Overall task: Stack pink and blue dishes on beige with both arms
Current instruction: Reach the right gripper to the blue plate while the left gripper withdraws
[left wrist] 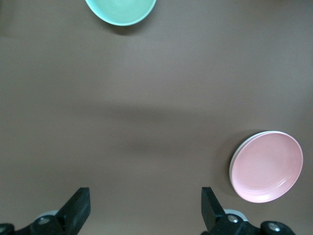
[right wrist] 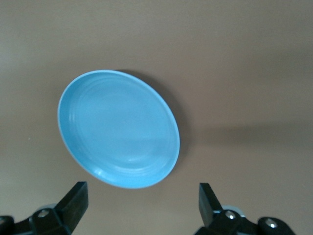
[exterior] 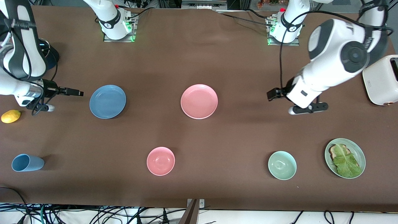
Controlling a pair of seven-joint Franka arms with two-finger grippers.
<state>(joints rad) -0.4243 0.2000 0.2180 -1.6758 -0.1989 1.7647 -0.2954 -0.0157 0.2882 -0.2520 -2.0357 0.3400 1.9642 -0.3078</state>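
My right gripper grips the blue dish by its thin rim [exterior: 90,102] [right wrist: 138,187] next, since the dish's round side spreads wider than the open fingers.
The blue dish [exterior: 107,101] lies flat toward the right arm's end of the table and also shows in the right wrist view [right wrist: 119,129]. The pink dish [exterior: 199,101] rests at mid-table and appears in the left wrist view [left wrist: 266,166], where a pale edge lines one side of it. The beige plate is under the pink dish, with only its edge in view. My right gripper [exterior: 80,92] [right wrist: 143,193] hangs open beside the blue dish, holding nothing. My left gripper [exterior: 270,95] [left wrist: 145,196] hangs open over bare cloth, apart from the pink dish.
Nearer the front camera stand a blue cup [exterior: 27,162], a pink bowl [exterior: 160,161], a green bowl [exterior: 282,165] and a green plate [exterior: 360,155] with toast and lettuce. A lemon [exterior: 11,116] lies under the right arm. A white toaster [exterior: 381,81] sits by the left arm.
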